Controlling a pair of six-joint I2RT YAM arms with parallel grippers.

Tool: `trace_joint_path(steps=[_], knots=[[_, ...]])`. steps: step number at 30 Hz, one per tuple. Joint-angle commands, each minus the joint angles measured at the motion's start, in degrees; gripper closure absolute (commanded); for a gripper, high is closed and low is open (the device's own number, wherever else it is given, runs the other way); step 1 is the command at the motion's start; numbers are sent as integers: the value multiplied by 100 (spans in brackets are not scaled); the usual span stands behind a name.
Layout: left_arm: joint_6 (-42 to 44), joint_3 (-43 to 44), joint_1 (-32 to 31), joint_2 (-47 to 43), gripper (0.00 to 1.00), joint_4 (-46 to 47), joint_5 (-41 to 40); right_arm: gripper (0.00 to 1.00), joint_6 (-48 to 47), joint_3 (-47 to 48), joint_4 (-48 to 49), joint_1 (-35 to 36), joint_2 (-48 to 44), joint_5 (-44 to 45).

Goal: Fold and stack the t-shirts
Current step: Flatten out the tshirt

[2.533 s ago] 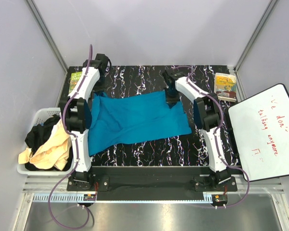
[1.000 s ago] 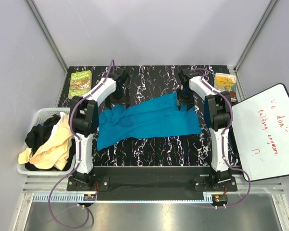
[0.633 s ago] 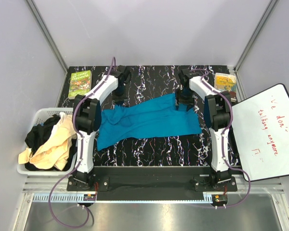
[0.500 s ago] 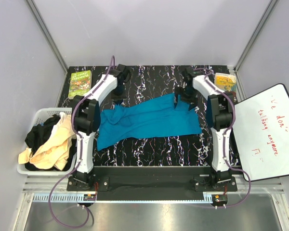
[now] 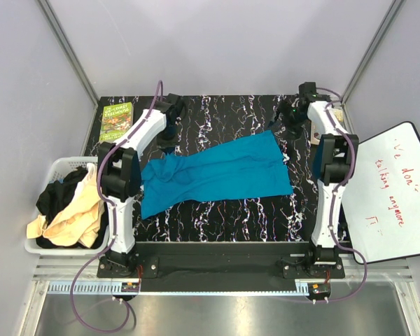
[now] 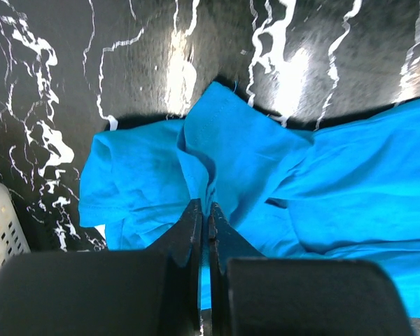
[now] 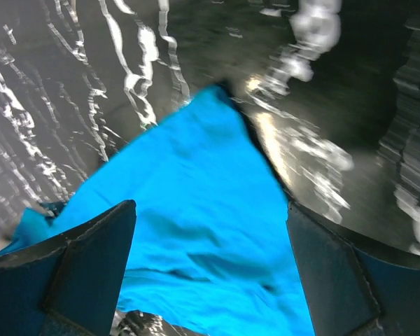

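Note:
The teal t-shirt (image 5: 217, 175) needs to be spread for folding, so my right gripper should next grab its far corner (image 5: 269, 134), opposite the left gripper's fold.
A teal t-shirt (image 5: 217, 175) lies crumpled in a long band across the black marbled table. My left gripper (image 5: 166, 143) is over its bunched left end. In the left wrist view that gripper (image 6: 204, 204) is shut, pinching a raised fold of the teal t-shirt (image 6: 259, 161). My right gripper (image 5: 292, 119) hovers off the shirt's far right corner. In the right wrist view it (image 7: 210, 206) stands wide open above the teal t-shirt (image 7: 196, 210), with nothing between its fingers. A black t-shirt (image 5: 54, 192) and a cream t-shirt (image 5: 73, 218) lie heaped in the basket.
The white slatted basket (image 5: 58, 168) stands off the table's left edge. A green book (image 5: 116, 120) lies at the far left corner, and a yellow book (image 5: 334, 115) at the far right is partly behind the right arm. A whiteboard (image 5: 388, 192) leans at the right.
The right gripper opened, let go of the shirt's right corner and drew back to the far right. The left gripper stayed shut on a fold at the shirt's left end.

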Motion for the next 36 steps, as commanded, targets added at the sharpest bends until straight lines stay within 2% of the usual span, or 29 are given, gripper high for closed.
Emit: trace_joint_path(steps=[1, 11, 18, 32, 34, 36], knots=[[59, -83, 2, -269, 100, 47, -155, 6, 266, 474, 208, 104, 618, -796], [85, -83, 2, -269, 100, 47, -146, 8, 222, 1090, 190, 113, 1049, -682], [85, -101, 2, -269, 100, 47, -146, 9, 21, 1028, 173, 113, 909, -375], [129, -110, 2, -234, 100, 47, -49, 13, -199, 1275, 138, 148, 1330, -128], [129, -92, 2, -243, 100, 55, -58, 14, -252, 1205, 129, 235, 1366, -84], [129, -57, 2, -243, 100, 38, -67, 21, -287, 1143, 111, 402, 1436, -75]])
